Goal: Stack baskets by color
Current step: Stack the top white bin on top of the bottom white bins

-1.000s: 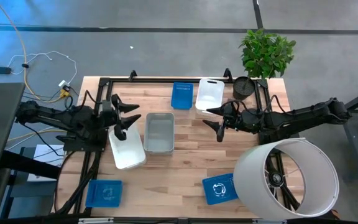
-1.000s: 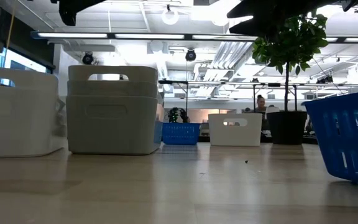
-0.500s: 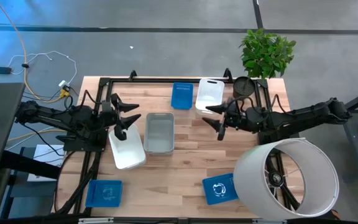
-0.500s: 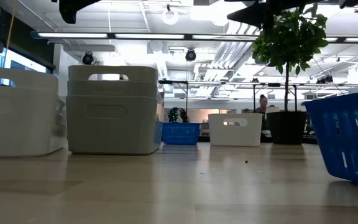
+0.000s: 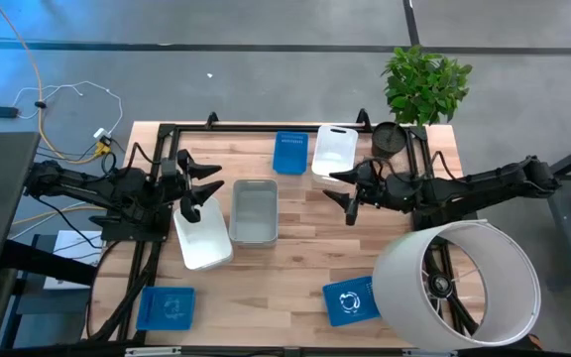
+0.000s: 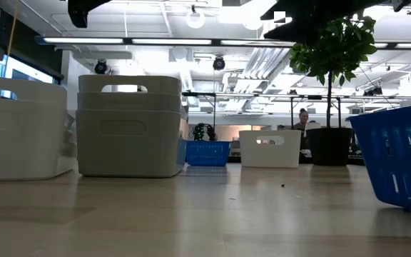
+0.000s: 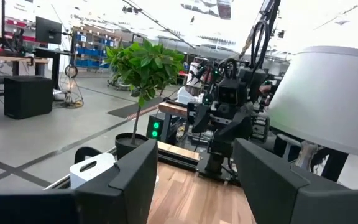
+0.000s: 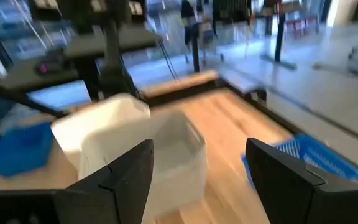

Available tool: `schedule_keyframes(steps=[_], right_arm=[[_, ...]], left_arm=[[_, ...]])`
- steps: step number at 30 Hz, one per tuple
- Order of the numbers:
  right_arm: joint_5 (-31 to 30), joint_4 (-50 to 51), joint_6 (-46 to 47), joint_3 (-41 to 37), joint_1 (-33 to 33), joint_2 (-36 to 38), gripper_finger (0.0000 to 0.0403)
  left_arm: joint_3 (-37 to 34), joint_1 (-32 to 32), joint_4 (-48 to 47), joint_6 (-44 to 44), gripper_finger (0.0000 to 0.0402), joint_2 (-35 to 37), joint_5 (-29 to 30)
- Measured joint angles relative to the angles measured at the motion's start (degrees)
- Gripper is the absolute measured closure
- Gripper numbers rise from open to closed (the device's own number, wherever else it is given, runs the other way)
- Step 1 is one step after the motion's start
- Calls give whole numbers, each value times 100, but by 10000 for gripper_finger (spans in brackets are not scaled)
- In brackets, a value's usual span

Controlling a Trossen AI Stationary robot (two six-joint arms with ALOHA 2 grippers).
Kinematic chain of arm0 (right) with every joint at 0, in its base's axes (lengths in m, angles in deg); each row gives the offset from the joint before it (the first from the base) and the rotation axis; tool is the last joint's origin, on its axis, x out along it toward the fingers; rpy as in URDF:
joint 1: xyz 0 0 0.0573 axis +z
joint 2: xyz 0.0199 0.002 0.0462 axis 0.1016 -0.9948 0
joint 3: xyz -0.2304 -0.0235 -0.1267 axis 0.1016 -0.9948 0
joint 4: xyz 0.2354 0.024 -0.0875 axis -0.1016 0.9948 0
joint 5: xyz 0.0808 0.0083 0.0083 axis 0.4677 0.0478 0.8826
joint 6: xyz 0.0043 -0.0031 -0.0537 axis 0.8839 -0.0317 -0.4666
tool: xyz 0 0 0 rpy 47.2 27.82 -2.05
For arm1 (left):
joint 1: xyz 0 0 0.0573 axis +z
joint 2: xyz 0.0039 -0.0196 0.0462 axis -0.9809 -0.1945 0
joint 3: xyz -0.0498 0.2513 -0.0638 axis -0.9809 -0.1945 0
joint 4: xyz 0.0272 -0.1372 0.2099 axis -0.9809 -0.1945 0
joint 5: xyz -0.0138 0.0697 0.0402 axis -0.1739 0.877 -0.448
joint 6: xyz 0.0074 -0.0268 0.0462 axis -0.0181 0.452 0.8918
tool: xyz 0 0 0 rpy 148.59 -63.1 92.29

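The white basket beside the blue one should be gripped next by its rim with my right gripper, to stack the white basket in the other white basket.
On the wooden table a white basket (image 5: pixel 202 236) and an opaque grey basket (image 5: pixel 254 211) stand side by side at centre left on their bases. In the low view the grey one (image 6: pixel 129 125) shows a second rim above its first. A blue basket (image 5: pixel 289 152) and a white basket (image 5: pixel 334 149) stand at the far edge. Two more blue baskets (image 5: pixel 167 307) (image 5: pixel 350 300) sit at the near edge. My left gripper (image 5: pixel 204 185) hovers open above the white basket's far end. My right gripper (image 5: pixel 343 190) hovers open to the right of the grey basket.
A big white lampshade (image 5: pixel 459 286) with a lamp fitting inside fills the near right corner. A black pot (image 5: pixel 390 139) and a green plant (image 5: pixel 424 84) stand at the far right. Bare wood (image 5: pixel 305 248) lies between the grey basket and the near blue basket.
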Motion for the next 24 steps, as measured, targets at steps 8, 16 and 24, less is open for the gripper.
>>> schedule_keyframes(steps=[8, 16, 24], right_arm=[[23, 3344, 641, 1306, -483, -454, 160], [612, 4760, 379, 1996, -1316, -1352, 160], [765, 5078, -418, 2412, -1716, -2294, 160]], left_arm=[[2, -2, -2, -112, 202, 0, -112], [2, 0, -16, -44, 202, 0, -117], [2, 0, -16, -50, 202, 0, -122]])
